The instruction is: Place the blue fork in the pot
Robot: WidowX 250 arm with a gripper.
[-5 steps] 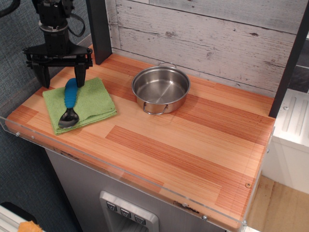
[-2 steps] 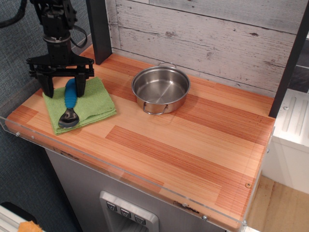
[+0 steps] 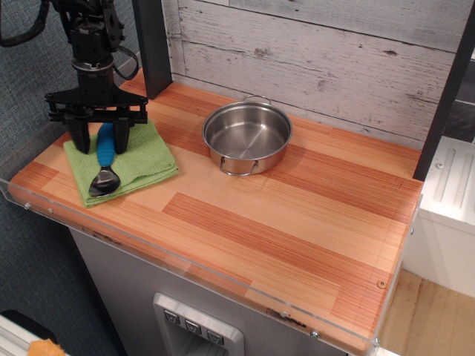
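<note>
I should next take hold of the spoon by its blue handle (image 3: 105, 146) with my gripper, so that I can place the spoon in the steel pot (image 3: 247, 136).
The blue spoon (image 3: 106, 159) lies on a green cloth (image 3: 145, 159) at the left end of the wooden counter, its silver head (image 3: 104, 182) toward the front. My gripper (image 3: 102, 143) is open and low over the cloth, one finger on each side of the blue handle's rear part. The fingers hide part of the handle. The steel pot (image 3: 247, 136) stands empty to the right of the cloth, near the back wall, with two small loop handles.
A dark post (image 3: 152, 44) stands behind the cloth at the back left. A weathered plank wall (image 3: 319, 52) runs along the back. A clear plastic lip (image 3: 185, 271) edges the counter's front. A white appliance (image 3: 449, 193) stands at the right.
My gripper has come down and slightly right onto the cloth, so its open fingers now straddle the blue handle. The spoon and cloth have shifted slightly left; the pot has not moved.
</note>
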